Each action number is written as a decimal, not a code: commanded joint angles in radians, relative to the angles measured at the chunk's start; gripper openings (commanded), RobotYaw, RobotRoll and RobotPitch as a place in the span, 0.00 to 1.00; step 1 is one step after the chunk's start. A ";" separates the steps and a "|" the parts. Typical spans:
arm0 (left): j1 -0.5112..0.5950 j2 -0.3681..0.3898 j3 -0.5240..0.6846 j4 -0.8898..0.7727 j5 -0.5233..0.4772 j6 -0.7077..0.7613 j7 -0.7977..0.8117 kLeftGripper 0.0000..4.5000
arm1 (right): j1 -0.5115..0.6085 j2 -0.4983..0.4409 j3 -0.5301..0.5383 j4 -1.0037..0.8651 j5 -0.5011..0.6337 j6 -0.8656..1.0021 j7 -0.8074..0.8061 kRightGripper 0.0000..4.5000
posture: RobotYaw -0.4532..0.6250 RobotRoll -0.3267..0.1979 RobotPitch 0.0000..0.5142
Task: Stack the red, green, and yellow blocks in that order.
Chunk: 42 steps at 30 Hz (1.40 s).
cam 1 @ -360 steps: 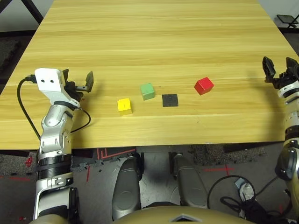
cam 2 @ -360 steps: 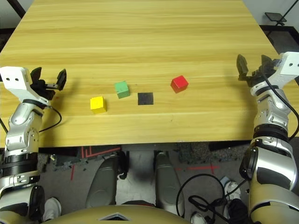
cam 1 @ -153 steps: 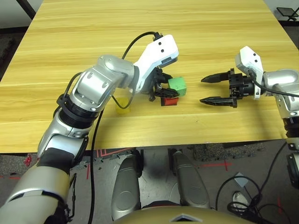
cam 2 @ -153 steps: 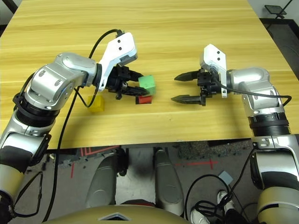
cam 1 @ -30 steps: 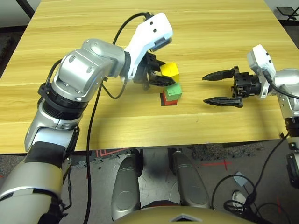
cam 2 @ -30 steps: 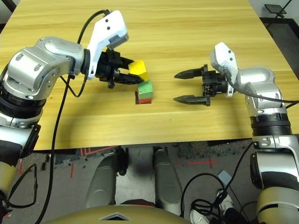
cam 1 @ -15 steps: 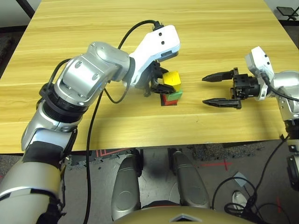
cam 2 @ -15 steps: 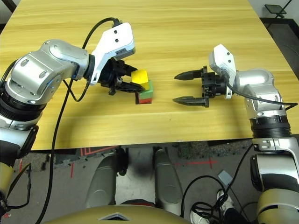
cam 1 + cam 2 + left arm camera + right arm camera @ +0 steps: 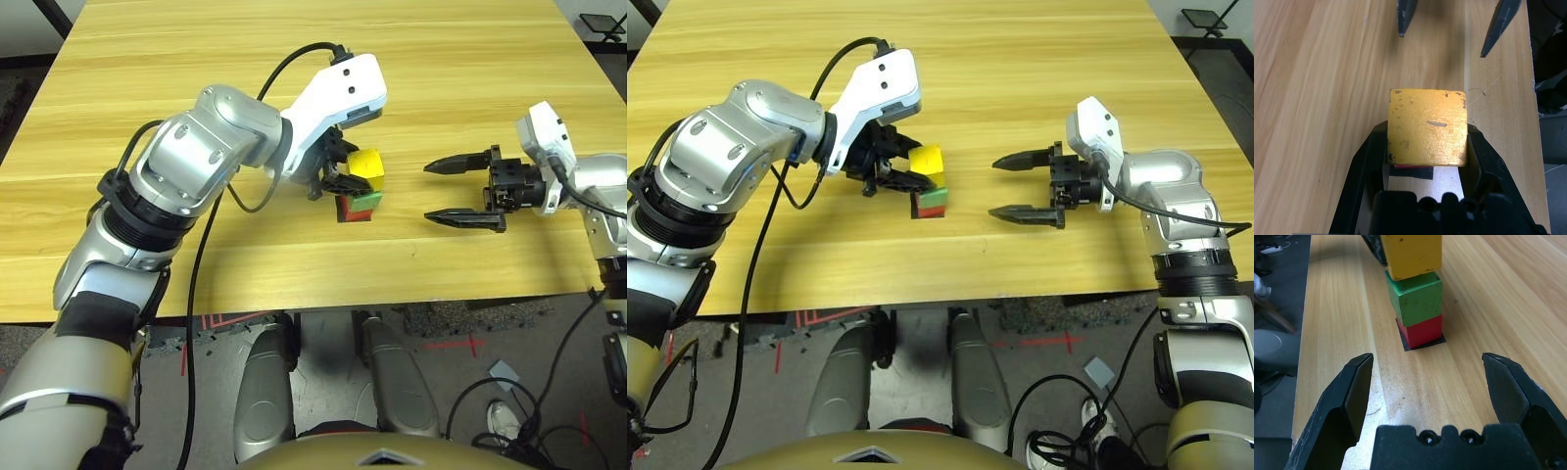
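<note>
The yellow block's base (image 9: 372, 186) is just above the green block (image 9: 363, 202). I will set it down and open my left gripper, and the yellow block will stay stacked.
The red block (image 9: 1421, 330) sits on a flat black patch (image 9: 1422, 347) with the green block (image 9: 1415, 297) on top of it. The yellow block (image 9: 1411, 254) is held just above the green one, slightly askew. My left gripper (image 9: 345, 176) is shut on the yellow block (image 9: 1427, 127), one finger against each of its sides. My right gripper (image 9: 428, 192) hangs open to the right of the stack, fingertips pointing at it, a short gap away. Its two tips (image 9: 1400, 29) also show beyond the yellow block in the left wrist view.
The wooden table (image 9: 294, 78) stretches wide behind and beside the stack. A black cable (image 9: 201, 255) loops from my left arm down over the table's front edge.
My left gripper has brought the yellow block up from the table left of the black patch and over to the green block. The right gripper has stayed open and barely moved.
</note>
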 commanded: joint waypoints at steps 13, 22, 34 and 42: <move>0.007 -0.017 -0.031 -0.009 0.032 -0.005 -0.016 0.46 | 0.033 -0.010 -0.020 -0.041 0.015 0.019 -0.010 1.00 | 0.41 0.79 0.54; 0.014 -0.028 0.012 -0.007 0.012 0.019 0.002 0.99 | 0.023 -0.003 -0.016 -0.030 0.013 0.012 -0.009 1.00 | 0.42 0.78 0.54; 0.142 0.145 0.479 -0.129 -0.336 0.258 -0.037 0.99 | -0.006 -0.040 -0.135 0.062 0.066 0.094 -0.084 1.00 | 0.45 0.69 0.50; 0.452 0.002 0.762 0.054 -0.040 -0.308 0.456 0.99 | 0.094 -0.011 -0.410 0.350 0.006 -0.075 -0.526 1.00 | 0.45 0.57 0.51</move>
